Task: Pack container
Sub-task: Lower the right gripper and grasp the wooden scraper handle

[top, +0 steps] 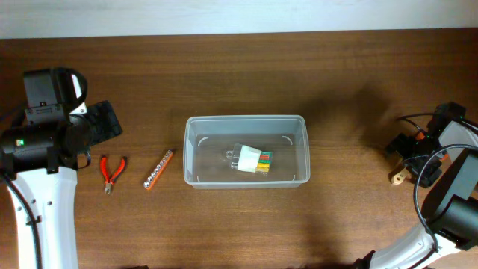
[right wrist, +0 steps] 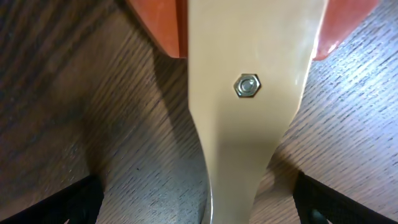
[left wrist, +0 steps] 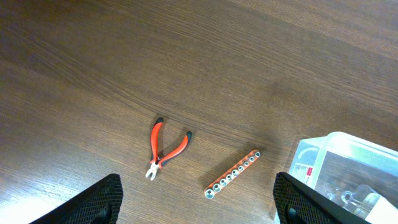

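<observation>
My fingers reach down to the tabletop on both sides of the tan handle's neck (right wrist: 234, 183). My right gripper should close on the tan handle.
The container (top: 245, 119) is a clear, lidless plastic tub at the table's middle. It holds a small clear packet with coloured pieces (top: 252, 160). Its corner shows in the left wrist view (left wrist: 323, 146). Red-handled pliers (top: 112, 171) (left wrist: 165, 149) and an orange rail of sockets (top: 159, 169) (left wrist: 233, 173) lie left of the tub. My left gripper (top: 104, 123) (left wrist: 199, 202) is open and empty, above and behind the pliers. My right gripper (top: 404, 153) (right wrist: 199, 208) is open at the far right, its fingers either side of a tan tool handle (right wrist: 249, 93) (top: 398, 176) without touching it.
The tan handle carries a hex nut and meets an orange part (right wrist: 158, 25) at its far end. The table is dark brown wood (top: 351, 217). A pale wall edge (top: 239, 15) runs along the back. Cables (top: 418, 119) hang near the right arm.
</observation>
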You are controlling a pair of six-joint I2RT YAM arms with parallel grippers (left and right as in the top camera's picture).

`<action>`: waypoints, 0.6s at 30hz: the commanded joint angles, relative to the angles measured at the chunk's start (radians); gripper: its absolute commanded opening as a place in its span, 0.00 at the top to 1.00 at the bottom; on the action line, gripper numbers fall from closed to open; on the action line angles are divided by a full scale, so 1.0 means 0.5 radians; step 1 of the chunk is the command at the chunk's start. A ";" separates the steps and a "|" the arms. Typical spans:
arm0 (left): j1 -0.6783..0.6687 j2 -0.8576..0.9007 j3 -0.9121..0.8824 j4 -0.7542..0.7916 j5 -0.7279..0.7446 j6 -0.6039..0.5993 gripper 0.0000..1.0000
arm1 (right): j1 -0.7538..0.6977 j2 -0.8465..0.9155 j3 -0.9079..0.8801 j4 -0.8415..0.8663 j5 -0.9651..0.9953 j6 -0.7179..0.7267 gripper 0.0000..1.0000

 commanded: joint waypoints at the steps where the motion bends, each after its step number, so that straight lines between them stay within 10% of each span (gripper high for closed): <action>1: 0.008 0.008 -0.007 -0.001 -0.015 0.031 0.20 | -0.005 0.063 -0.021 0.006 -0.042 -0.034 0.04; 11: 0.008 0.008 -0.007 -0.002 -0.015 0.032 0.20 | -0.005 0.063 -0.021 -0.018 -0.040 -0.034 0.58; 18: 0.008 0.008 -0.007 -0.002 -0.015 0.032 0.20 | -0.005 0.063 -0.021 -0.026 -0.040 -0.034 0.62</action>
